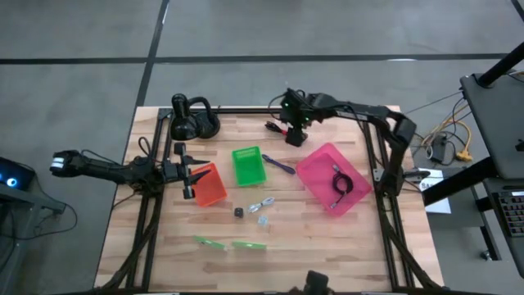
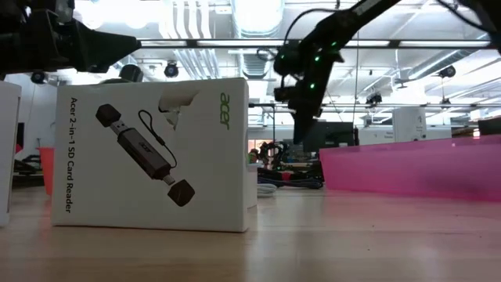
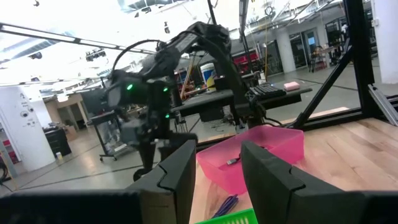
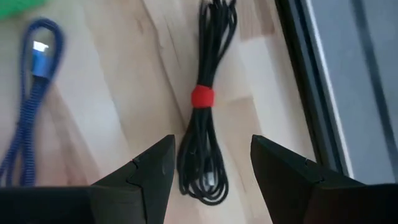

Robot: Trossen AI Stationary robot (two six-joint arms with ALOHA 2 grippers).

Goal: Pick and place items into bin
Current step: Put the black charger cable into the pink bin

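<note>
The right gripper picks up the black cable by its parts beside the red tie next, to place the cable in the pink bin (image 1: pixel 315 164).
A black coiled cable with a red tie (image 4: pixel 202 96) lies flat on the table near the far edge (image 1: pixel 274 127). My right gripper (image 4: pixel 211 165) is open and hovers over it, one finger to either side, touching nothing (image 1: pixel 293 129). My left gripper (image 3: pixel 217 171) is open above the orange bin (image 1: pixel 211 187). A purple-blue braided cord (image 4: pixel 28 118) lies beside the green bin (image 1: pixel 248 165). Another black cable (image 1: pixel 340 182) rests inside the pink bin (image 1: pixel 315 164). A tiny black cube (image 1: pixel 238 212), clear-silvery bits (image 1: pixel 262 205) and green strips (image 1: pixel 211 242) lie nearer the near edge.
A black desk lamp (image 1: pixel 192 119) stands at the far left corner. The table's dark frame rail (image 4: pixel 311 93) runs close beside the cable. In the low view a white card-reader box (image 2: pixel 153 153) blocks much of the table. Bare wood lies along the near edge.
</note>
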